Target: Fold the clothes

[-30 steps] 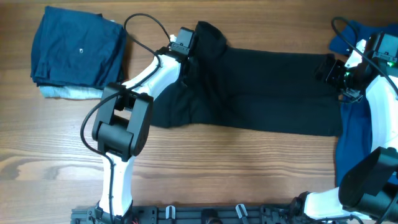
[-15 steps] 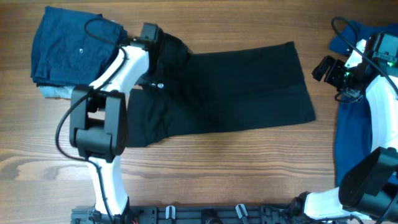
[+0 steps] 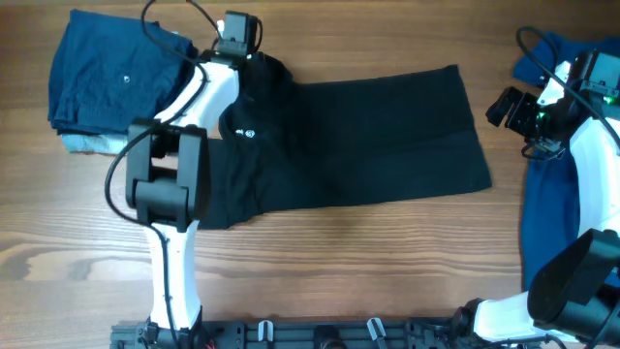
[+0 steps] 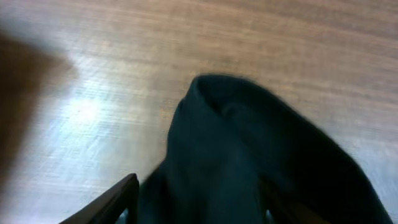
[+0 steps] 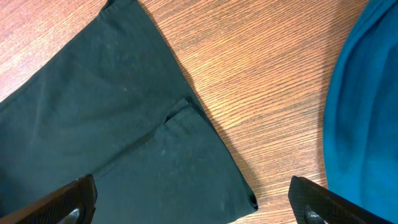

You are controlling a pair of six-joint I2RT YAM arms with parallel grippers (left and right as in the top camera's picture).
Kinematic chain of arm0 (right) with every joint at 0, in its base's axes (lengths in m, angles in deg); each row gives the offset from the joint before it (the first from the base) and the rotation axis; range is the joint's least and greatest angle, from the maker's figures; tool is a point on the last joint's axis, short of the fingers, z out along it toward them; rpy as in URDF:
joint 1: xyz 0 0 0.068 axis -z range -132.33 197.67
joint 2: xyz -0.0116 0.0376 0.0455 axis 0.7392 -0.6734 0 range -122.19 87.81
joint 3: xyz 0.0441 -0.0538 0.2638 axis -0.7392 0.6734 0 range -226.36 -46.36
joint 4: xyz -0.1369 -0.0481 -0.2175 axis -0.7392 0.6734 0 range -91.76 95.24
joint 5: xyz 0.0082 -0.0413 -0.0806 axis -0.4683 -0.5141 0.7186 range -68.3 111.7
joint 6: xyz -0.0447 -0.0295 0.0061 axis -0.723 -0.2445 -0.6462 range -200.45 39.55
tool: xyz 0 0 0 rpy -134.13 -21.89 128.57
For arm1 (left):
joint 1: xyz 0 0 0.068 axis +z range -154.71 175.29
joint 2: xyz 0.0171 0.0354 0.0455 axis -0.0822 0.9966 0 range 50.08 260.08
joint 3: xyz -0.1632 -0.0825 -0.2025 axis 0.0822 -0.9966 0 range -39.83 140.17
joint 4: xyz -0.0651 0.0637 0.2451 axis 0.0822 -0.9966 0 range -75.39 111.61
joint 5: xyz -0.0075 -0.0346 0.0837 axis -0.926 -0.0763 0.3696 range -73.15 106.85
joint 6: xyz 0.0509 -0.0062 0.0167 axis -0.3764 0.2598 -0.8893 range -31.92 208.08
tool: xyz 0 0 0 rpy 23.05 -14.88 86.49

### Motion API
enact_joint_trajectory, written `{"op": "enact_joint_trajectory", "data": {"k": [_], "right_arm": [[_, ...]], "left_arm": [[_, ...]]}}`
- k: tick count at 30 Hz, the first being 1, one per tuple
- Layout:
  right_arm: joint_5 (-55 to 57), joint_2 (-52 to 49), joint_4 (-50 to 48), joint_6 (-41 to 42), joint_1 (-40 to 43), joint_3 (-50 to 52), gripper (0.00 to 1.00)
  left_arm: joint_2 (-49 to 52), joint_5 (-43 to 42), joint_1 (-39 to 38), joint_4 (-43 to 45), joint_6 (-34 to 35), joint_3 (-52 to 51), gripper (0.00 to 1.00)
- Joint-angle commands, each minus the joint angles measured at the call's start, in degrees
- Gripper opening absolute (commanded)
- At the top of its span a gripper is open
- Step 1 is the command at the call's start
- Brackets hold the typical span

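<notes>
My left gripper is going to reach the trousers and grab their bunched far corner at the logo end, so the far leg can be folded over the near one.
The clothes, a pair of black trousers, lie flat across the middle of the table, with a small white logo [image 3: 245,134] near the left end. My left gripper [image 3: 254,70] is over the trousers' bunched upper-left end. In the left wrist view its jaws [image 4: 199,208] stand apart, with a rumpled hump of black fabric [image 4: 249,143] lying between and ahead of them. My right gripper [image 3: 504,105] hovers wide open just off the trousers' right edge. In the right wrist view it [image 5: 193,199] is near the trousers' lower right corner [image 5: 245,196], gripping nothing.
A folded stack of navy garments [image 3: 121,73] with a pale blue one [image 3: 107,145] underneath sits at the far left, close to my left arm. A bright blue shirt [image 3: 557,204] lies along the right edge under my right arm, also seen at the right wrist view's edge [image 5: 367,93].
My left gripper dragged the trousers' waist end to the left, so the whole pair of trousers slid left. Its jaws then spread apart. The right arm barely moved.
</notes>
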Motion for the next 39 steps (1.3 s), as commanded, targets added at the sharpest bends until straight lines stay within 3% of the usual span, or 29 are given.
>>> {"op": "enact_joint_trajectory", "data": {"k": [1,11,14,17,22,25,27,29,33,37,39], "right_arm": [[-0.9,0.4,-0.2,-0.6,0.0,-0.6,1.0],[-1.0,0.4,-0.2,-0.6,0.0,-0.6,1.0],[-0.9,0.4,-0.2,-0.6,0.0,-0.6,1.0],[-0.9,0.4,-0.2,-0.6,0.0,-0.6,1.0],[-0.9,0.4,-0.3,-0.7,0.0,-0.6,0.99],[-1.5,0.4,-9.3,0.4,0.0,-0.6,1.0],[-3.6,0.4,-10.2,3.4,0.0,-0.6,1.0],[-11.5,0.3,-12.8,-6.5,-0.4,-0.6,1.0],[-11.1,-2.1,-19.3,-11.8,-3.2,-0.6,0.96],[-4.1,-9.6,-28.2,-16.3,-8.5,-0.6,0.94],[5.4,-13.4,-33.6,-17.0,-11.6,-0.6,0.95]], "left_arm": [[2.8,-0.3,0.3,5.4,-4.9,-0.1,0.61],[6.1,0.2,0.6,4.8,-8.3,-0.1,0.56],[6.6,1.2,1.4,4.7,-8.3,-0.2,0.17],[6.5,1.2,1.4,4.8,-8.3,-0.2,0.04],[5.5,1.2,1.4,4.5,-8.3,-0.1,0.04],[2.2,1.2,1.4,4.5,-8.3,-0.2,0.05],[0.0,1.2,1.4,4.2,-8.3,-0.2,0.08],[-1.0,1.0,1.4,3.0,-8.2,-0.2,0.1],[-1.3,1.0,1.4,1.7,-7.6,-0.2,0.12],[-1.3,1.0,1.4,0.6,-7.6,-0.2,0.11],[-1.3,1.0,1.4,-0.1,-7.6,-0.2,0.12]]}}
